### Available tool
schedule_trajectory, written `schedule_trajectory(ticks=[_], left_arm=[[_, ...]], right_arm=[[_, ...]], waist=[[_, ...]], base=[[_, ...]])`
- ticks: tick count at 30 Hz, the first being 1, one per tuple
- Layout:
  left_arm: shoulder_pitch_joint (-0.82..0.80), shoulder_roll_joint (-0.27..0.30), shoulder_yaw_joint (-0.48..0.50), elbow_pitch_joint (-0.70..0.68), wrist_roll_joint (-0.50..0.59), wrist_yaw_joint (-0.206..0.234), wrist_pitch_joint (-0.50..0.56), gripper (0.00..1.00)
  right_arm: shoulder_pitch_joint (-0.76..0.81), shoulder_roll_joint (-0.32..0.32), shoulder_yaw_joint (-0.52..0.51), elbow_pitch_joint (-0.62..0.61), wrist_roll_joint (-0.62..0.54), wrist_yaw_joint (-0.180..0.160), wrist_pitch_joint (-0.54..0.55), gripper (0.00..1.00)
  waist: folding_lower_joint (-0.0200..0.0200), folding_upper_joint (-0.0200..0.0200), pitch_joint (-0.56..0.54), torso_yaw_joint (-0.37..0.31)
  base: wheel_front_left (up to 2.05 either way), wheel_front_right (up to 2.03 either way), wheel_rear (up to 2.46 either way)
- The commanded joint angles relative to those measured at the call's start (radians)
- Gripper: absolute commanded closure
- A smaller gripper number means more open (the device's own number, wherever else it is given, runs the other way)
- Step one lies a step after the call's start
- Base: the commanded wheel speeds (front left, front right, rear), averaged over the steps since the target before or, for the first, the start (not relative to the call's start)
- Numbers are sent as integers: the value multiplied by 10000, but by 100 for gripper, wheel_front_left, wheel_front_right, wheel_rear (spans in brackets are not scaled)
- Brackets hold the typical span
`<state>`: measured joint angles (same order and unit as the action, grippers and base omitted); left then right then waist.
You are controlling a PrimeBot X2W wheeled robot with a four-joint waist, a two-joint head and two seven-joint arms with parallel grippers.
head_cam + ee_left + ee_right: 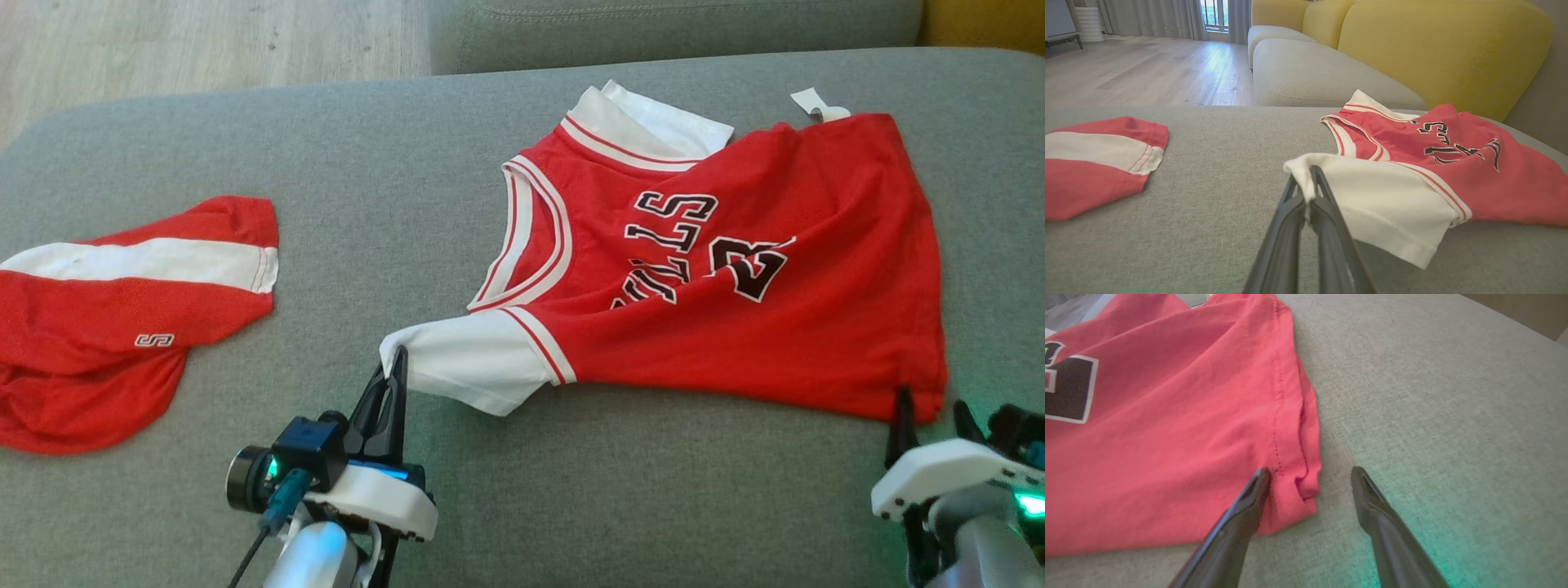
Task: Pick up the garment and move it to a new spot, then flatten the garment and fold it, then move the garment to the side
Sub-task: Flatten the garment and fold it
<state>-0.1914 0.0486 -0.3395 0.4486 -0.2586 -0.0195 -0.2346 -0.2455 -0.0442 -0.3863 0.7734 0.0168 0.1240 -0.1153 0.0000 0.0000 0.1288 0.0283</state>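
My right gripper grabs the jersey by its hem corner (923, 403) (1294, 500) next, since a small fold puckers up at the jersey's edge and its red body lies creased across the number.
The garment (735, 278) is a red jersey with white sleeves and black lettering, spread on the grey couch seat (392, 163). My left gripper (397, 359) is shut on the tip of the jersey's near white sleeve (1372, 196). In the left wrist view the sleeve corner is pinched between the left gripper (1308, 177) fingertips. My right gripper (929, 412) stands open at the jersey's near right hem corner. In the right wrist view the right gripper (1310, 477) straddles that hem corner (1306, 486), one finger over the red cloth, the other over bare seat.
A second red garment with a white stripe (106, 318) lies bunched at the seat's left edge. Grey and yellow couch cushions (1412, 49) rise behind the seat, and wooden floor (1147, 69) lies beyond to the left.
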Motion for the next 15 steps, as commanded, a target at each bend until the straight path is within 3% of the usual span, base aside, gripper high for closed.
schedule_trajectory(ticks=[1,5,6,7,8,15], left_arm=[[-254,114,272,-328,-55,49,-132,100],[-259,144,274,-370,-89,102,-134,100],[-255,153,284,-373,-103,121,-135,100],[-247,163,301,-373,-118,146,-137,100],[-236,171,326,-379,-137,176,-142,100],[-161,163,674,-613,-692,142,-174,100]], right_arm=[[-273,-60,264,66,-130,67,-33,0],[-528,-60,382,677,-187,67,-112,2],[-571,-60,449,821,-177,67,-122,53],[-610,-60,518,939,-153,67,-151,93],[-646,-60,598,1034,-110,67,-194,100],[-909,-60,1510,681,649,67,-650,100]], waist=[[0,0,15,-1],[0,0,2,-31],[0,0,-18,-51],[0,0,-46,-78],[0,0,-80,-115],[0,0,-491,-545]], base=[[0,0,0],[0,0,0],[0,0,0],[0,0,0],[0,0,0],[0,0,0]])
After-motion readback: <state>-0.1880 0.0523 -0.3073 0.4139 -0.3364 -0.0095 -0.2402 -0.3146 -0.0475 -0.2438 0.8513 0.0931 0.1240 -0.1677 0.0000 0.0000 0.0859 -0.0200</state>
